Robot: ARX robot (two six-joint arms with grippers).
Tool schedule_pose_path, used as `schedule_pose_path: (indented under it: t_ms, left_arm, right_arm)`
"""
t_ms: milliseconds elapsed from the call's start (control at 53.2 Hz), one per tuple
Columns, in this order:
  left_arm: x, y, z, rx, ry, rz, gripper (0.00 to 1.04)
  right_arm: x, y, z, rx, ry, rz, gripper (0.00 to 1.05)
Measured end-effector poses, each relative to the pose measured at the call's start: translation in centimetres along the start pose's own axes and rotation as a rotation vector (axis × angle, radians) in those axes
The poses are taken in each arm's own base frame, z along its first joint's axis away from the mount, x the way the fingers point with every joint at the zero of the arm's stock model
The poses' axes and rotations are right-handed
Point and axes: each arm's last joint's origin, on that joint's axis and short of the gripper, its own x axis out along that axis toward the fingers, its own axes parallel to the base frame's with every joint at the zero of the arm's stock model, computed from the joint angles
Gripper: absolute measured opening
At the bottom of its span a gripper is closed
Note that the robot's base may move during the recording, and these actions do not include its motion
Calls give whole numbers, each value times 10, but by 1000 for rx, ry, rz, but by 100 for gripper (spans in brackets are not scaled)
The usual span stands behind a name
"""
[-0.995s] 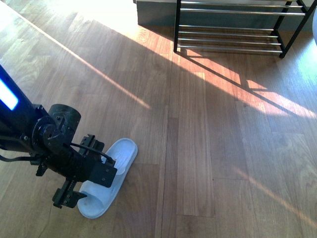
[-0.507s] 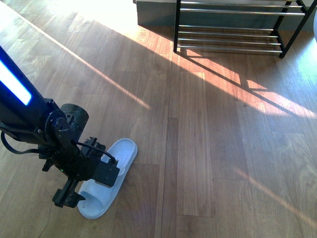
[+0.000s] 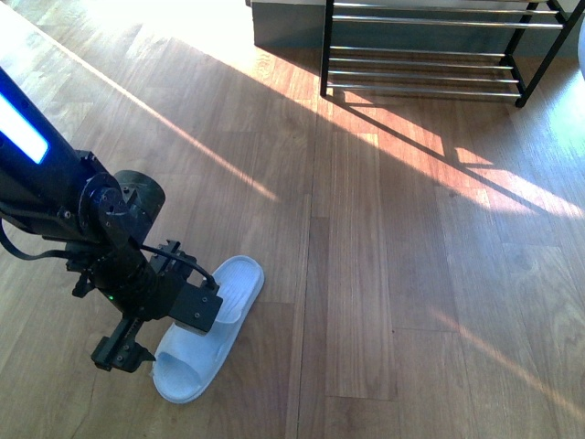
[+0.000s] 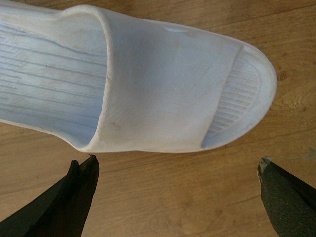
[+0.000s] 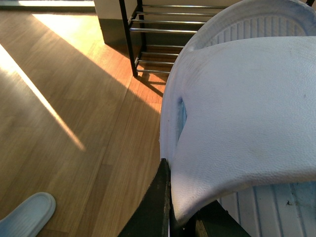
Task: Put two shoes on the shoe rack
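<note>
My left gripper grabs the white slide sandal by its strap edge (image 4: 96, 140) next, to set this sandal on the shoe rack.
The shoes here are white slide sandals. One sandal (image 3: 212, 334) lies on the wooden floor at the lower left of the front view. My left gripper (image 3: 151, 343) is low beside it. In the left wrist view the same sandal (image 4: 148, 89) lies just beyond the left gripper (image 4: 177, 170), which is open, with only bare floor between its fingers (image 4: 74, 197). My right gripper (image 5: 170, 207) is shut on the strap edge of the other sandal (image 5: 247, 113), held off the floor. The shoe rack (image 3: 420, 64) stands at the far right, and the right wrist view shows the rack (image 5: 148, 29) too.
The grey base of a wall shows left of the rack. Bright sunlight bands cross the wooden floor (image 3: 393, 229). In the right wrist view the heel of the floor sandal (image 5: 27, 215) shows at the lower left corner. The right arm is outside the front view.
My left arm and gripper have shifted slightly right and forward. The floor sandal has slid a little to the right with them.
</note>
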Motion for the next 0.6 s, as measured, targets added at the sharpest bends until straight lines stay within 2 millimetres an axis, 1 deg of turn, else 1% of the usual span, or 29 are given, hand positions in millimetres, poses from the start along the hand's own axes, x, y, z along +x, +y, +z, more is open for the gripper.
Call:
schedule_pose_path:
  t_ms: [75, 150, 225, 282, 338, 451, 601]
  left_arm:
    - [-1, 5, -2, -1, 7, 3, 95]
    - [2, 10, -4, -4, 19, 6, 95]
    - [11, 12, -6, -3, 30, 0, 95]
    - [21, 11, -6, 2, 27, -14, 95]
    - [27, 10, -4, 6, 23, -22, 95]
    - [27, 16, -1, 15, 11, -9, 95]
    - [24, 14, 4, 21, 1, -51, 95]
  right_arm:
    - [0, 0, 0, 0, 0, 0, 1]
    - [0, 0, 0, 0, 0, 0, 1]
    - [0, 0, 0, 0, 0, 0, 1]
    - [0, 0, 0, 0, 0, 0, 1]
    - [0, 0, 0, 0, 0, 0, 1]
    - [0, 0, 0, 0, 0, 0, 1]
    - [0, 0, 0, 0, 0, 0, 1]
